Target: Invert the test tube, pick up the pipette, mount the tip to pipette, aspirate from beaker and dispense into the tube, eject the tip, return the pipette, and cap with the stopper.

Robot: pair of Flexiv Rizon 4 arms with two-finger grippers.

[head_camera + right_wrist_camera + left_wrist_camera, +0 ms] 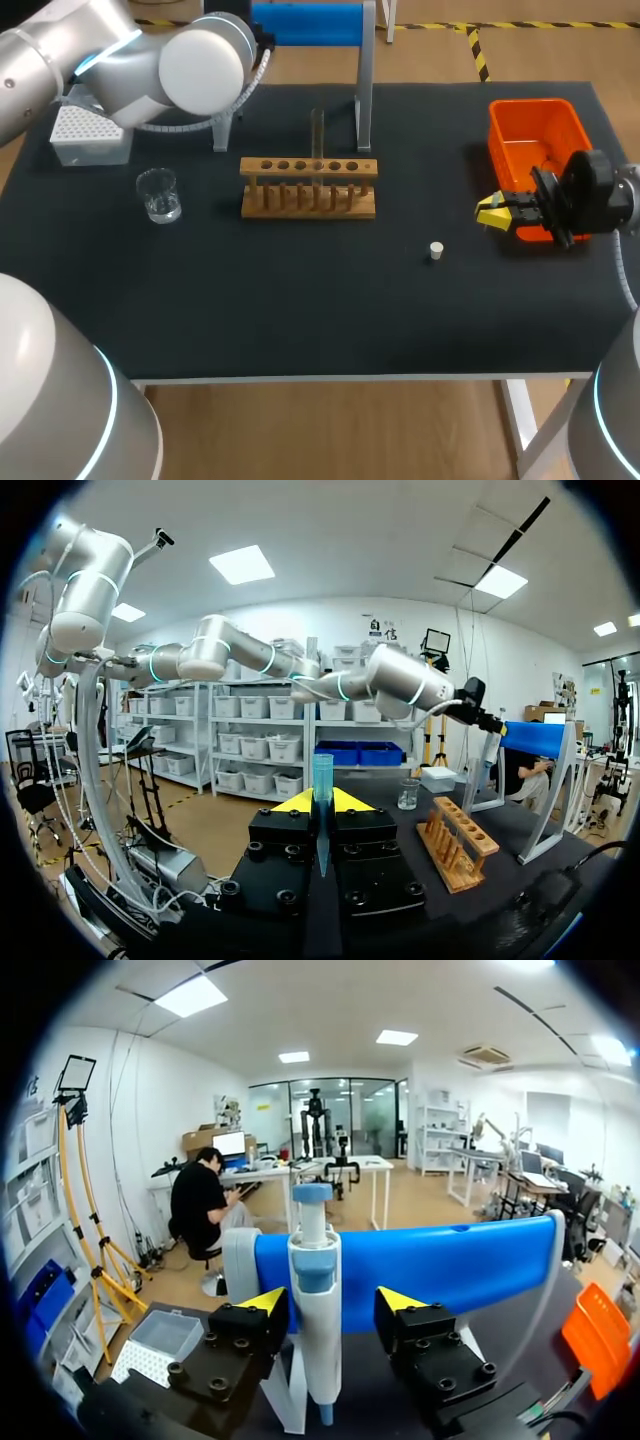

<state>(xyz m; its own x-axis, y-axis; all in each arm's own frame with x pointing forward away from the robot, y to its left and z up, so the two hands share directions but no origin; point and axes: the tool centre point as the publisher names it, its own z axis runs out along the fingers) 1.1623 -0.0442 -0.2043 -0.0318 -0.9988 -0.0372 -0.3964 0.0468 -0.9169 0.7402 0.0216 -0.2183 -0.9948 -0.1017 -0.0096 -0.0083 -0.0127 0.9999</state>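
Note:
My left gripper is to grab the pipette by its white body (320, 1335). The pipette's blue lower end (326, 1414) then stays free for the tip.
A white pipette (315, 1310) with a blue top hangs on the stand's blue bar (440, 1260). My left gripper (325, 1305) straddles the pipette, open, with a gap still showing on one side. In the head view my left arm's elbow hides that gripper at the stand (310, 22). A clear test tube (317, 135) stands upright in the wooden rack (308, 187). My right gripper (322, 800) is shut on a blue pipette tip (322, 780) and hovers beside the orange bin (535, 140). The beaker (158, 195) and white stopper (436, 250) sit on the table.
A white tip box (90, 135) stands at the back left, close to my left arm. The stand's grey legs (364, 90) rise just behind the rack. Dark table surface lies between the rack and the front edge.

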